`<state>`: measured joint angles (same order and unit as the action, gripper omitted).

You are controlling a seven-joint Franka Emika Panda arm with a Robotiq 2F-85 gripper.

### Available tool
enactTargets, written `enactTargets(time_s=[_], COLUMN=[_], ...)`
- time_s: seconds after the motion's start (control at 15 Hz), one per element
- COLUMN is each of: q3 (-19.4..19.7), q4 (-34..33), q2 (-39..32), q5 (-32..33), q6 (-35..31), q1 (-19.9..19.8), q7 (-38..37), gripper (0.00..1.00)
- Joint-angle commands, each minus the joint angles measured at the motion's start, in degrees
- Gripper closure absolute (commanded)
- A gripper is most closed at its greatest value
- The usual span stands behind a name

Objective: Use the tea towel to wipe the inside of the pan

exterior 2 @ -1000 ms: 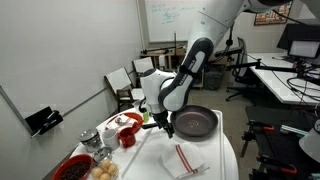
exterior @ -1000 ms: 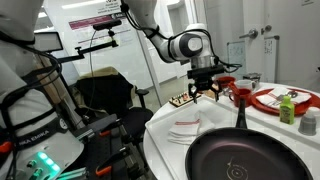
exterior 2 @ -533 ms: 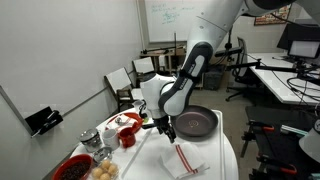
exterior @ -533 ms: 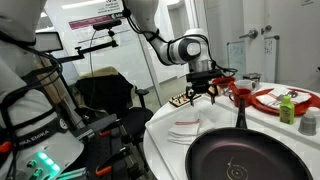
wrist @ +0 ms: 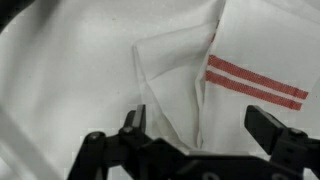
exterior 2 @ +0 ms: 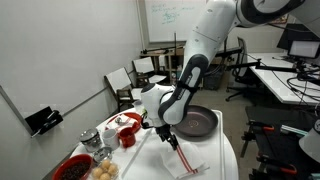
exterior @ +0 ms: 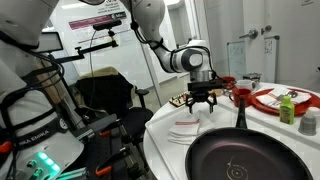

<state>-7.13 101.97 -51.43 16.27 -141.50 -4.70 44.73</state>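
Note:
The tea towel isn't between my gripper's fingers yet, as they are still open above the tea towel. My gripper needs to go lower first and then close on the tea towel.
The tea towel [wrist: 180, 70], white with thin red stripes, lies folded on the white surface and covers the middle and right of the wrist view. My gripper [wrist: 200, 125] hangs open just above it, one fingertip on each side of a fold and nothing between them. In both exterior views the gripper [exterior: 201, 98] [exterior 2: 170, 138] is low over the tea towel [exterior: 185, 127] [exterior 2: 187, 160]. The black pan [exterior: 245, 158] [exterior 2: 197, 123] sits beside the towel on the round table, empty, with its long handle [exterior: 240, 112] pointing toward the dishes.
A red plate [exterior: 285, 100] and a small red bowl [exterior: 223, 81] stand at the back of the table. More dishes and red bowls [exterior 2: 122, 128] crowd the table's far side. Chairs and desks surround the table [exterior: 165, 125].
The arm has come down and moved over the tea towel. The jaws stay open.

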Motion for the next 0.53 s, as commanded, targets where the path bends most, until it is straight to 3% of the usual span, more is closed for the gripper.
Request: enactTargets(time_s=[0.0,0.47], q3=[0.42,1.41], q4=[-5.40,-8.89], q2=[-4.78,-9.47], q5=[-0.87,0.42], q6=[3.27,4.23], q1=[-0.31,1.45], q7=[2.00,1.46], gripper=[0.00,0.00])
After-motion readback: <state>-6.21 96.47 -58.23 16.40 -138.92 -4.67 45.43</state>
